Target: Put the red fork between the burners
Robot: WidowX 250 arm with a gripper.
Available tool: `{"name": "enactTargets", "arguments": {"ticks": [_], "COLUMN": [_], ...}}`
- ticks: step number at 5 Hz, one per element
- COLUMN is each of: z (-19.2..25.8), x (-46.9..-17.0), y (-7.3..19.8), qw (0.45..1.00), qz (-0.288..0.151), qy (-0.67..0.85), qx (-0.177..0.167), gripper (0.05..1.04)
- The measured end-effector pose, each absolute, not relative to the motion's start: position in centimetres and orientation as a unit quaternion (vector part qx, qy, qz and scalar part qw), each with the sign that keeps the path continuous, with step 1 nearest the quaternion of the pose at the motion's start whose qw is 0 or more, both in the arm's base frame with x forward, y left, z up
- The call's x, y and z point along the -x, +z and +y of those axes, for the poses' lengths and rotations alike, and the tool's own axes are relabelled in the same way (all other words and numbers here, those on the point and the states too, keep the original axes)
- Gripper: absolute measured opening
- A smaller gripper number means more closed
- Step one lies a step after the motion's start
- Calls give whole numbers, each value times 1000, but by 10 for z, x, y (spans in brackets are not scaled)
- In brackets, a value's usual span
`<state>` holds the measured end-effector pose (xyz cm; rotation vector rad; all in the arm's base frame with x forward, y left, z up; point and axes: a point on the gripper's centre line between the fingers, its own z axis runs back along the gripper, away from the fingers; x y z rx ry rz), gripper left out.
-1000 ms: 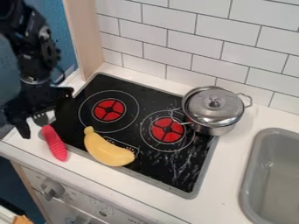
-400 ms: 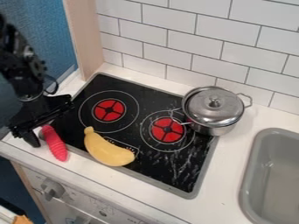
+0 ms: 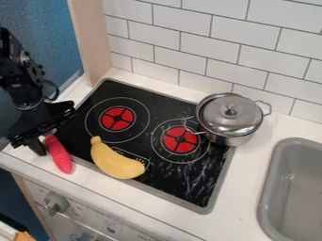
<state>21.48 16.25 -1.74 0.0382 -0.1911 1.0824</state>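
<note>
The red fork [image 3: 59,154] has to go between the burners, so my gripper will grab it next by its head end above the ridged handle.
The black gripper [image 3: 52,134] is low at the left edge of the stove, open, over the head end of the red fork. One finger points down to the left of the fork's handle; the other is hard to make out against the black stove top. The red fork [image 3: 59,154] lies on the white counter strip along the stove's left front edge, its ridged handle toward the front and its tines hidden behind the gripper. Two red burners, the left one [image 3: 118,118] and the right one [image 3: 181,140], are on the black stove top [image 3: 151,110].
A yellow banana [image 3: 116,160] lies on the stove's front part, right of the fork. A lidded metal pot [image 3: 230,117] stands at the stove's back right corner. The grey sink [image 3: 295,188] is at the right, and a tiled wall [image 3: 207,47] rises behind.
The gripper has come lower and slightly toward the front, over the fork's head, covering tines that showed a second ago. The fork has not visibly moved.
</note>
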Motion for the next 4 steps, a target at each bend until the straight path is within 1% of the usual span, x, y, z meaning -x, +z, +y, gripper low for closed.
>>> {"name": "enactTargets", "arguments": {"ticks": [1, 2, 3, 4], "z": [161, 156, 156, 148], "x": [-215, -215, -221, -226], "y": [-15, -6, 24, 40], "qw": [871, 892, 888, 896], "qz": [-72, -35, -52, -64], "qy": [485, 448, 452, 435], "qx": [-32, -57, -65, -63], "gripper": [437, 323, 323, 323]}}
